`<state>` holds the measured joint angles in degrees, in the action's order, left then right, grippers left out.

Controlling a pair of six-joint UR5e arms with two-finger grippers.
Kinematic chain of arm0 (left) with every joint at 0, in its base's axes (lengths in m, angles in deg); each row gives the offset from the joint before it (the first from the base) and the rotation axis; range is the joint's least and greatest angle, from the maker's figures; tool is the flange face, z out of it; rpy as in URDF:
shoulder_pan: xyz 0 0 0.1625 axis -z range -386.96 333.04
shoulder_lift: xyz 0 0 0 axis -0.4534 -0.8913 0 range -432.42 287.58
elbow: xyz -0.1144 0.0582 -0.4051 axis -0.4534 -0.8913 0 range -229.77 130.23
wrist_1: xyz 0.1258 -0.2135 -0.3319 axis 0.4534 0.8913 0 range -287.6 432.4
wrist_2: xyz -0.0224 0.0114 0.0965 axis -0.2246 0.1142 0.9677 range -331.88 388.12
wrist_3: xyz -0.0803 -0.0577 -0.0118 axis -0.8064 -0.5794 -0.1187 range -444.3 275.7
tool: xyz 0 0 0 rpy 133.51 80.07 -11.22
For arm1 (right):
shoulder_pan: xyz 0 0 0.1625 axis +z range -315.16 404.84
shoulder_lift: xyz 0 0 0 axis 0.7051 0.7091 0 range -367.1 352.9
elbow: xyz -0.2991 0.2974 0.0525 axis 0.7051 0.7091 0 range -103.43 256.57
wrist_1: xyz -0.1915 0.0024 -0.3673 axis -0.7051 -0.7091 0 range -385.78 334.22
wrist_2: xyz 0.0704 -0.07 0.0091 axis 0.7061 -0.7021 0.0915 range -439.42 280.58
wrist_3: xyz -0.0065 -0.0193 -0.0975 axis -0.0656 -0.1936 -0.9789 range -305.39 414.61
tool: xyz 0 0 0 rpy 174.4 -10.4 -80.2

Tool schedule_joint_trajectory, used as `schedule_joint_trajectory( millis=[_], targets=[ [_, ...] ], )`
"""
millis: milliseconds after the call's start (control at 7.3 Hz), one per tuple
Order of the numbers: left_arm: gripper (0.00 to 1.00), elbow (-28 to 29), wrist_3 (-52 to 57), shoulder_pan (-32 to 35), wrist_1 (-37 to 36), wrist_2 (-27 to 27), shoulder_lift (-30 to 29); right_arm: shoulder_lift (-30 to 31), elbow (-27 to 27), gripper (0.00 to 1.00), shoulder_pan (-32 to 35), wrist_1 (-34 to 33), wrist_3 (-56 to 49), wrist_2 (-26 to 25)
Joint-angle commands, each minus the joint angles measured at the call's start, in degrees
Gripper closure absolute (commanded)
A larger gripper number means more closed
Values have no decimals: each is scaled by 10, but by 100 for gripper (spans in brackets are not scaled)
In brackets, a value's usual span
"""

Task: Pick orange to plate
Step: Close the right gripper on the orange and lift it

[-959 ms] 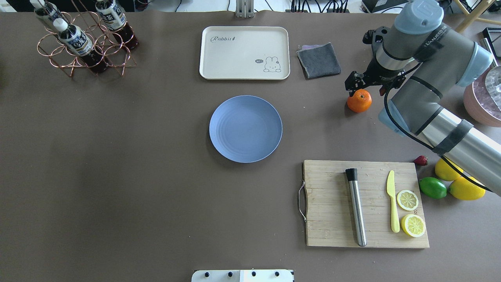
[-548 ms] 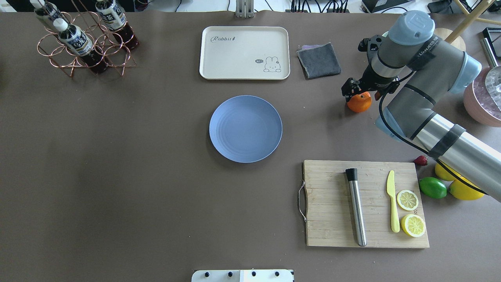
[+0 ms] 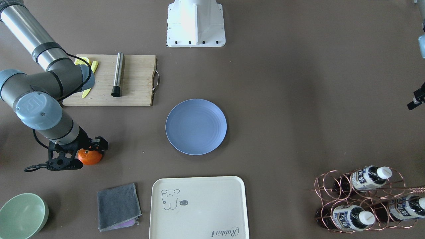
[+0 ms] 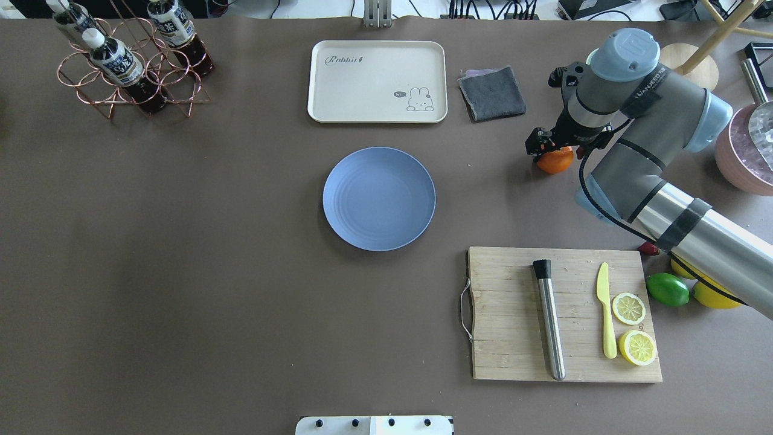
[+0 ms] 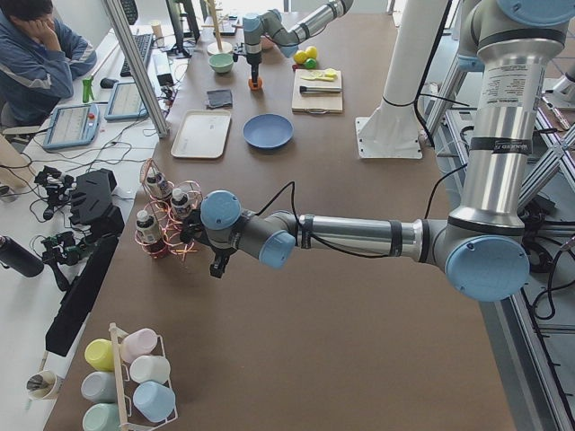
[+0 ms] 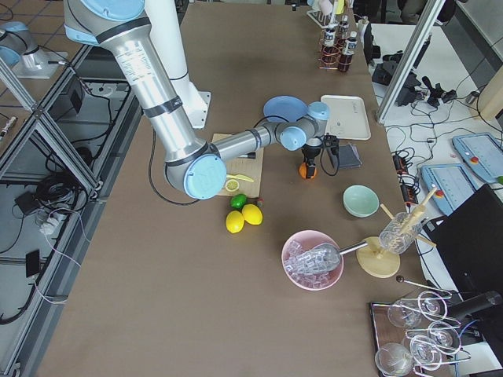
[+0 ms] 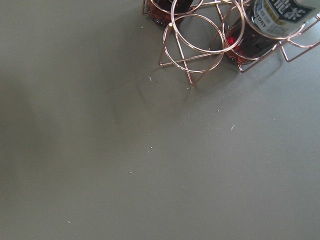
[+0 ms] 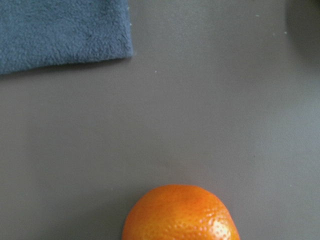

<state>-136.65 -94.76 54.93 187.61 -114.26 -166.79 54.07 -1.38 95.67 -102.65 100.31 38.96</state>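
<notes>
I need to pick up the orange around its round middle [image 3: 90,157] with my right gripper next, so that I can set it on the blue plate [image 3: 196,126].
The orange [image 4: 554,162] lies on the brown table at the right, near a grey cloth; it also shows as the orange [image 3: 90,158] in the front view and fills the bottom edge as the orange [image 8: 180,215] in the right wrist view. My right gripper [image 4: 558,148] hangs directly over it, low, with its jaws open on either side of the fruit and not closed on it. The blue plate [image 4: 379,199] sits bare at the table's centre, well to the left of the orange. My left gripper [image 3: 416,99] shows near the bottle rack, holding nothing.
A grey cloth [image 4: 492,92] and cream tray [image 4: 377,81] lie behind the plate. A cutting board [image 4: 513,338] holds a steel rod, a yellow knife and lemon slices. A lime [image 4: 667,289] and lemons lie beside it. A bottle rack [image 4: 130,60] stands far left, a green bowl [image 3: 21,215] near the cloth.
My right arm has swung a little to the view's left and lowered its gripper over the orange, which is now more covered. The orange and plate have not moved.
</notes>
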Motion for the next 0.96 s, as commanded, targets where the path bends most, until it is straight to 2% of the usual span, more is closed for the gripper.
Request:
schedule_joint_trajectory(
  millis=[0, 137, 274, 548, 822],
  targets=[
    [2, -1, 0, 0, 6, 0, 3, -1, -1, 85, -9, 1, 59, -29],
    [2, 0, 0, 0, 6, 0, 2, -3, -4, 100, -16, 1, 63, -30],
    [2, -1, 0, 0, 6, 0, 2, -8, -19, 100, -16, 1, 68, -27],
    [2, -1, 0, 1, 6, -1, 3, -11, -79, 100, -17, -13, 143, -2],
    [2, 0, -1, 2, 5, -1, 3, -100, -79, 100, -71, -75, 286, -19]
  ],
)
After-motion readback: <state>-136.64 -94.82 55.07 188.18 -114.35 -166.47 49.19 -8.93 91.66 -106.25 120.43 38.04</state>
